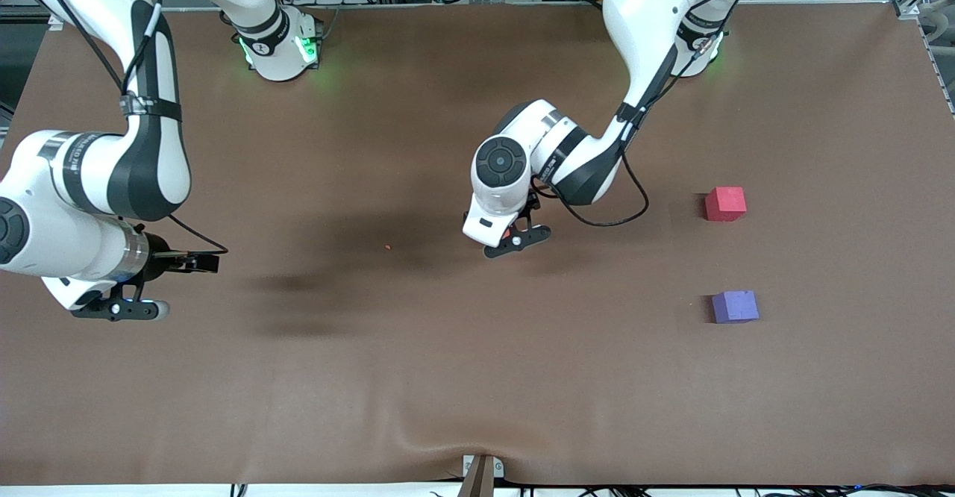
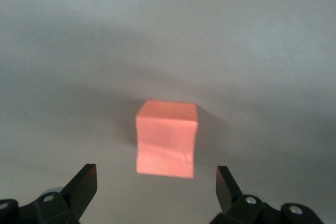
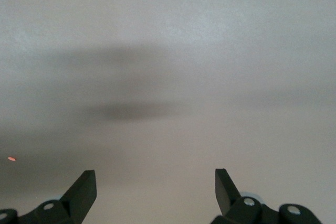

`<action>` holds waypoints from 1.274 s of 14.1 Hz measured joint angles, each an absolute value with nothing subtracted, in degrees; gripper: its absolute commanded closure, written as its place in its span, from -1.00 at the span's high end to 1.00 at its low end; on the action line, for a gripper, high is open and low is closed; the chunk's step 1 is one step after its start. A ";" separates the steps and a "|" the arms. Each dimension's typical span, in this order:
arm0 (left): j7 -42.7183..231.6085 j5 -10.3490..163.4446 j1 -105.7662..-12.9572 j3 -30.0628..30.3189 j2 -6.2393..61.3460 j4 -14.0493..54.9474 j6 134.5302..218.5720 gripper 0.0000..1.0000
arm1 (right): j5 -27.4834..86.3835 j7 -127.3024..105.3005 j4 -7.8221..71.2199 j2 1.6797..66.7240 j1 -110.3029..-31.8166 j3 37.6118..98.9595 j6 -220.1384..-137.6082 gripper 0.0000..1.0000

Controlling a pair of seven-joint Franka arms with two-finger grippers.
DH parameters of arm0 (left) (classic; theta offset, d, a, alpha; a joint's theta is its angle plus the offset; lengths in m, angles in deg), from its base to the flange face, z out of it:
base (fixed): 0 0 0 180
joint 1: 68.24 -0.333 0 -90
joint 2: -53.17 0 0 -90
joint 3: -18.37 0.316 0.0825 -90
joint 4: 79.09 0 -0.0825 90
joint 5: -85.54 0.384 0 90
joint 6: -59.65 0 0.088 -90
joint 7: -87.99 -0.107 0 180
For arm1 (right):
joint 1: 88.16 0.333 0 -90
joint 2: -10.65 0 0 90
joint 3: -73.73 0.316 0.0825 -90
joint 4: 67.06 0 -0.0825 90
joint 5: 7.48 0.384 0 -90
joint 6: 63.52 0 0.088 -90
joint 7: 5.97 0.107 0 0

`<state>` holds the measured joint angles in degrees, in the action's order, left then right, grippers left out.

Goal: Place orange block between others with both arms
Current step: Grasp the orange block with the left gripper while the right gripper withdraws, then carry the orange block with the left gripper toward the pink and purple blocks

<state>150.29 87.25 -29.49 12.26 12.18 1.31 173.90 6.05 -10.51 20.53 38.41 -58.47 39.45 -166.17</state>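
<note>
The left gripper grabs the orange block [image 2: 167, 140] by its opposite sides next, to fill the gap between the pinkish-red and purple cubes.
The orange block [image 2: 167, 140] rests on the brown table mat near the table's middle. In the front view the left hand covers it except for a sliver [image 1: 507, 233]. My left gripper [image 1: 515, 239] [image 2: 156, 171] is directly over the block and open, one finger on each side, neither touching it. The others lie toward the left arm's end of the table. The pinkish-red cube [image 1: 725, 204] is farther from the front camera than the purple cube [image 1: 735, 307], and a gap separates them. My right gripper [image 1: 123, 307] [image 3: 155, 174] waits open at the right arm's end, holding nothing.
A tiny orange crumb [image 1: 388, 246] [image 3: 11, 158] lies on the mat [image 1: 373, 377] between the two grippers. The mat's front edge bulges slightly at a clamp [image 1: 481, 471].
</note>
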 measured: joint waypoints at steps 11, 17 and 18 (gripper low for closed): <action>153.32 88.55 -28.38 12.27 8.96 2.64 176.97 1.00 | 6.05 -2.31 19.00 35.48 -55.88 38.50 -168.80 1.00; 153.33 88.55 -28.53 12.41 8.71 3.38 179.15 0.85 | 5.04 -2.31 18.98 28.95 -56.29 37.81 -161.43 1.00; 153.33 88.55 -28.56 12.47 8.58 3.60 179.76 0.70 | 3.85 -2.31 18.95 27.43 -58.20 39.74 -160.10 1.00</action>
